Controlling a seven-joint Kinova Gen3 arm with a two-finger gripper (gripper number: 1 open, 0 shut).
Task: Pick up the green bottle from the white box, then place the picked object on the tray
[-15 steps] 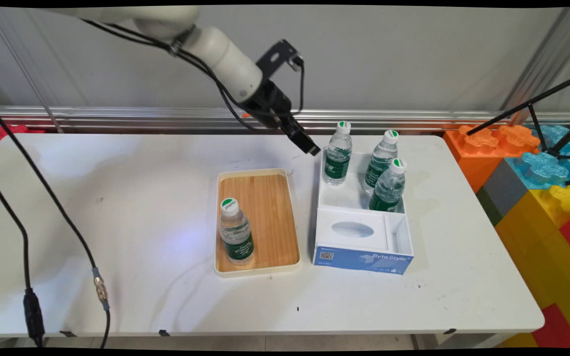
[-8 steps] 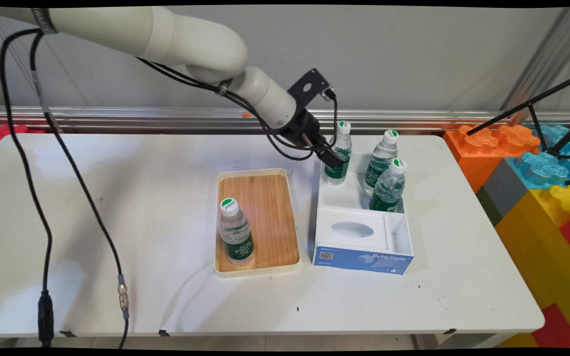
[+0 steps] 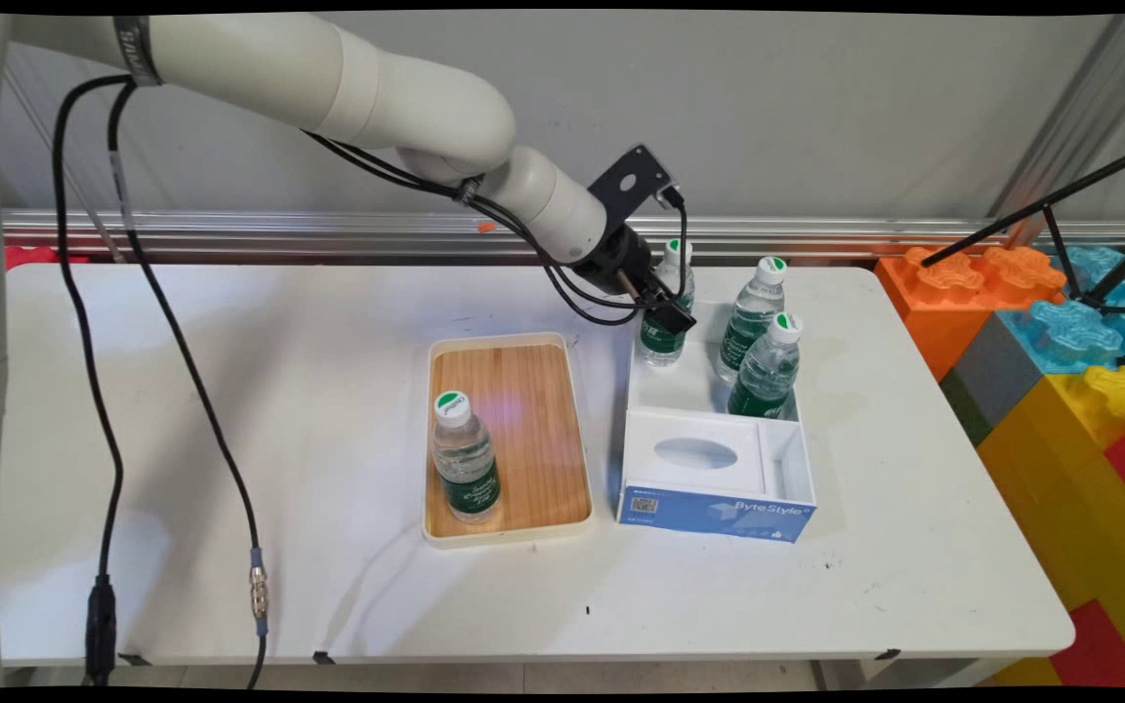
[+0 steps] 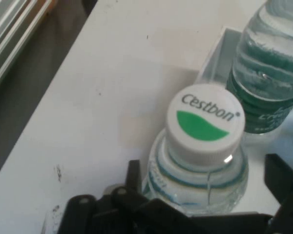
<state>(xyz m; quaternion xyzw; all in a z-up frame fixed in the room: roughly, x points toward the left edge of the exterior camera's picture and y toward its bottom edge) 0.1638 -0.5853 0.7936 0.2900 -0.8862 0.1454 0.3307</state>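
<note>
My gripper should next set the small water bottle beside the other bottle on the wooden tray, so it should hold the bottle by its clear body below the cap [image 4: 199, 184].
A clear water bottle [image 3: 677, 256] with a green label and a white cap with a green mark stands in the back left corner of a white and blue box [image 3: 714, 510]. My gripper [image 3: 670, 314] is open, with one finger on each side of this bottle just below its cap. In the hand view the bottle [image 4: 205, 124] stands between my fingers [image 4: 133, 171], a small gap showing on both sides. Two more bottles of the same kind [image 3: 751, 314] [image 3: 767, 369] stand in the box to its right; one of them [image 4: 268, 78] shows at the upper right of the hand view.
Left of the box lies a wooden tray [image 3: 509, 340] with a cream rim, and a fourth bottle [image 3: 465, 459] stands at its near left. Big coloured blocks [image 3: 1061, 371] and a black tripod [image 3: 1090, 244] stand beyond the table's right end. Black cables [image 3: 182, 371] hang at the left.
The arm has swung right and down, bringing the gripper from left of the box to the back left bottle, which now stands between its fingers. The bottles have not moved.
</note>
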